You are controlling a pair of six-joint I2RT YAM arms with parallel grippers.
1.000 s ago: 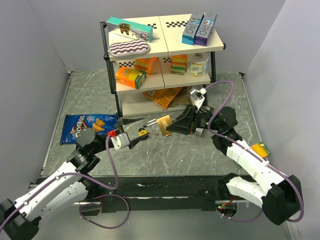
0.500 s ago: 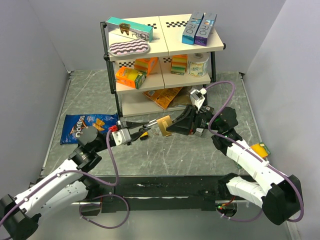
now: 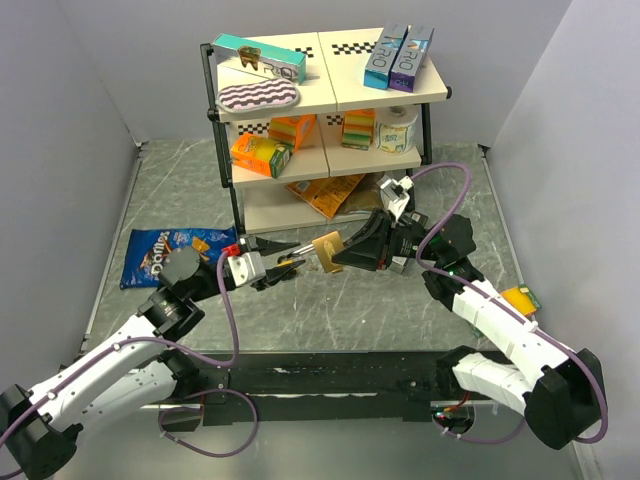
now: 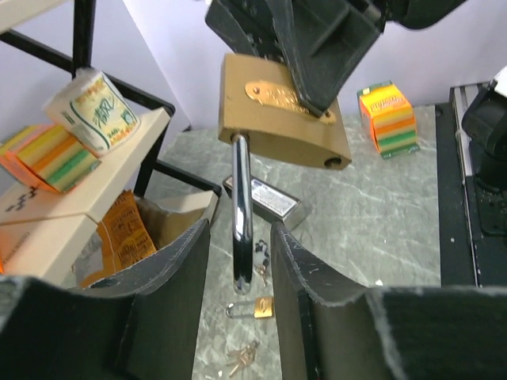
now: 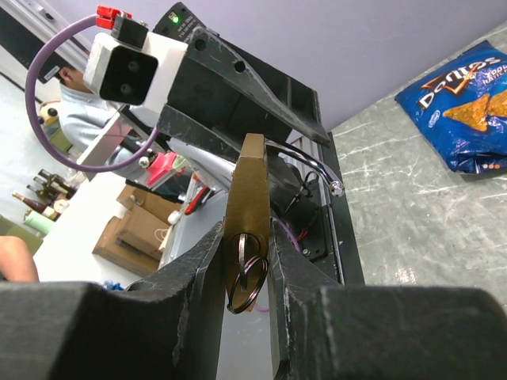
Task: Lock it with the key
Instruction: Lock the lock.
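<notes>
My left gripper picks up the padlock by its steel shackle (image 3: 300,252) (image 4: 242,214) next, leaving the brass body and key free to lock.
A brass padlock (image 3: 327,249) is held above the table by my right gripper (image 3: 345,250), which is shut on its body. In the right wrist view the padlock (image 5: 249,198) sits between the fingers, with a key and key ring (image 5: 249,273) hanging from its keyhole. Its steel shackle (image 4: 242,214) is swung open and points toward my left gripper (image 4: 242,269). The left jaws stand on either side of the shackle, with a gap on each side. The padlock body (image 4: 281,119) shows above them. My left gripper (image 3: 285,265) is open.
A shelf rack (image 3: 320,100) with boxes stands just behind. A chips bag (image 3: 170,250) lies at the left and an orange box (image 3: 520,298) at the right. A small padlock (image 4: 255,307), loose keys (image 4: 242,358) and a silver box (image 4: 265,198) lie below.
My left gripper has moved right and up toward the padlock, and its jaws now stand around the open shackle. The right gripper and padlock have barely moved.
</notes>
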